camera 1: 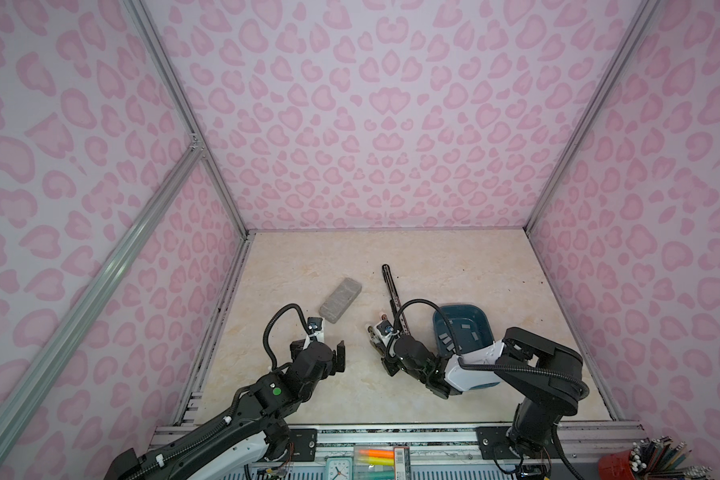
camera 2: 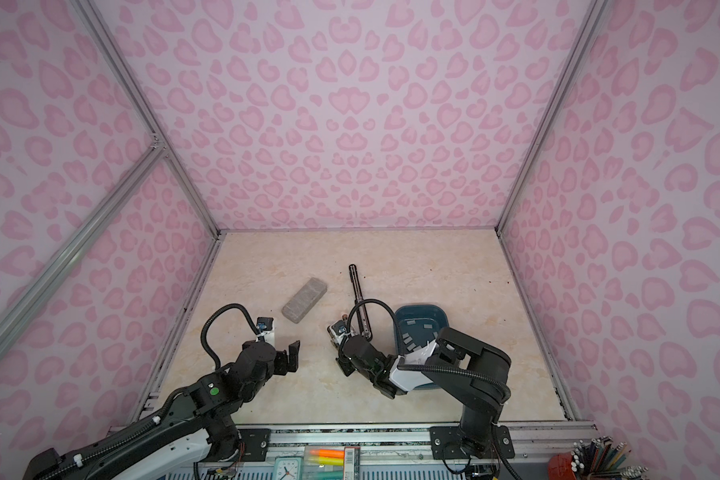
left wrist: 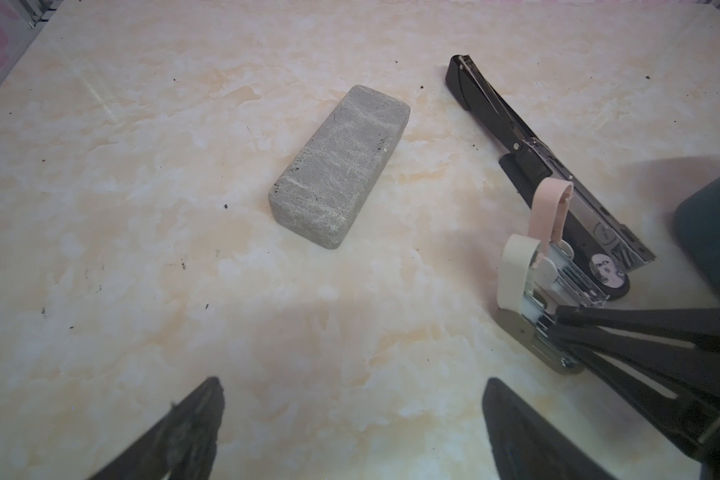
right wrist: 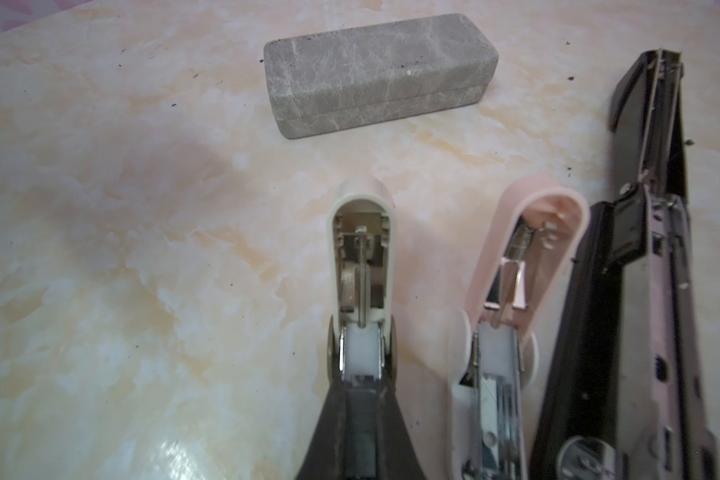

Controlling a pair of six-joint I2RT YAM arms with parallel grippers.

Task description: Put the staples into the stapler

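I can open my right gripper now: the staples line up above the magazine's channel and would settle into the cream stapler's open magazine.
A small cream stapler (right wrist: 362, 257) lies opened on the marble table, its magazine facing my right gripper (right wrist: 360, 382). That gripper is shut on a grey strip of staples (right wrist: 360, 419) lined up with the magazine's rear end. In the left wrist view its fingertips (left wrist: 562, 318) touch the cream stapler (left wrist: 516, 270). More staples (camera 1: 466, 328) lie in a blue bin (camera 1: 481, 309) behind the right arm. My left gripper (camera 1: 319, 353) hovers open over bare table (left wrist: 352, 399), holding nothing.
A long black stapler (camera 1: 393, 291) lies opened flat beside an opened pink stapler (right wrist: 528, 249). A grey speckled block (camera 1: 341, 300) rests left of them. Pink walls enclose the table. A clock (camera 1: 338, 471), highlighters and a pencil cup (camera 1: 649, 461) sit past the front rail.
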